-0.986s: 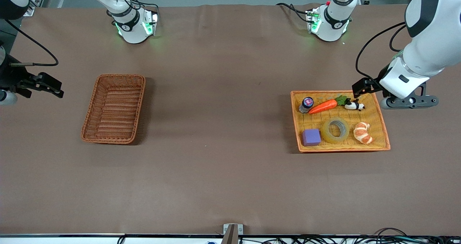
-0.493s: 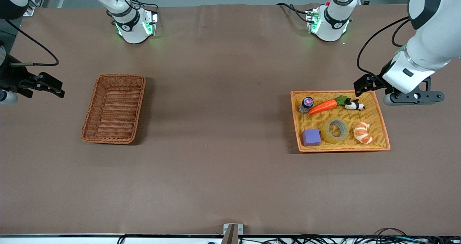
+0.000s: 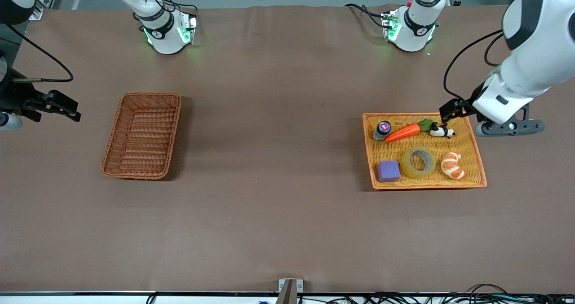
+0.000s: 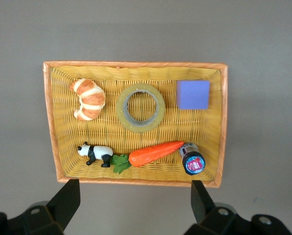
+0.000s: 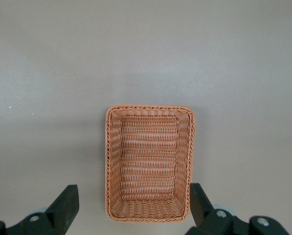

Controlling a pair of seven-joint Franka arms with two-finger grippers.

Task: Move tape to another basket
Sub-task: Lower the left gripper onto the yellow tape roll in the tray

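Note:
My left gripper grabs the tape by its ring wall (image 3: 431, 164) (image 4: 123, 108) next, to move it into the reddish-brown wicker basket.
The tape (image 3: 418, 162), a translucent yellowish ring, lies flat in the yellow-orange woven tray (image 3: 426, 186) between a purple cube (image 3: 388, 170) and a croissant (image 3: 452, 165). It also shows in the left wrist view (image 4: 141, 107). The reddish-brown wicker basket (image 3: 150, 95) stands empty toward the right arm's end of the table. My left gripper (image 4: 135, 203) is open and empty, high over the table just outside the tray's corner by the panda. My right gripper (image 5: 134, 203) is open and empty, high over the table beside the basket (image 5: 150, 107); that arm waits.
The tray also holds a toy carrot (image 3: 403, 132), a small panda (image 3: 442, 132) and a small bottle with a blue cap (image 3: 382, 129). Brown table surface lies between the tray and the basket. Both arm bases stand along the table edge farthest from the front camera.
My left gripper swung slightly toward the table's end, then came back close to the tray's corner. The right arm, the tape and the basket have not moved.

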